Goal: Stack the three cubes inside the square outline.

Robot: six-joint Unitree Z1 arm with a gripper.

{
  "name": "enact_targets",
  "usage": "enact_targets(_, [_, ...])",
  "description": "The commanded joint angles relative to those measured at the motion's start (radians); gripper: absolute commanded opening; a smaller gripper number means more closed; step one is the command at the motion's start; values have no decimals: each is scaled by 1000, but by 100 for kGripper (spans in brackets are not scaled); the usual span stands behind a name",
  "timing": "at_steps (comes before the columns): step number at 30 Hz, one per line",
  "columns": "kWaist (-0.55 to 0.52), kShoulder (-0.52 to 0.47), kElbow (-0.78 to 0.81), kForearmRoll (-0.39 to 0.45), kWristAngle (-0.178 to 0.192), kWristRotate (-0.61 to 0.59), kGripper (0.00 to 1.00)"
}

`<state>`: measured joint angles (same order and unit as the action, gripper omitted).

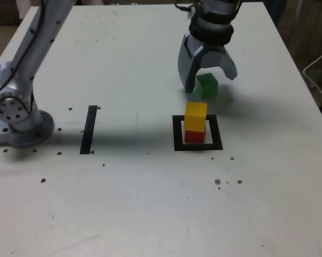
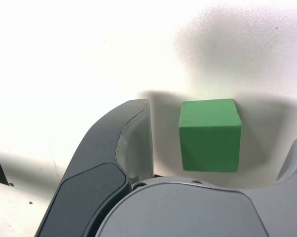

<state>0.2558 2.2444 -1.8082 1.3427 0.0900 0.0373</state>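
Note:
My gripper's fingers reach down around the green cube [image 1: 207, 85], on either side of it, so it is time to close on the cube.
A yellow cube [image 1: 196, 113] sits on top of a red cube [image 1: 193, 136] inside the square outline [image 1: 198, 145] of black tape. Just behind them a green cube [image 1: 207, 85] [image 2: 209, 134] rests on the white table. My gripper [image 1: 210, 80] [image 2: 222, 133] hangs over the green cube with its grey jaws open, one on each side of it. In the wrist view there is a gap between the cube and each finger [image 2: 124, 143].
A straight black tape strip [image 1: 89, 129] lies towards the exterior view's left. The arm's grey base [image 1: 16, 115] stands at the table's left edge in that view. Small dark screw holes dot the tabletop.

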Motion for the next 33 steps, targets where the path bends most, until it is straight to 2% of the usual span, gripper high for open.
enact_targets(1, [6,10,-5,-3,-1,0,87])
enact_targets(6, [10,14,-8,-2,0,-4,76])
enact_targets(14, [10,7,-5,-11,7,-5,52])
enact_targets(26, [6,9,1,-34,-1,4,47])
enact_targets(33, [6,2,6,-35,-3,7,31])
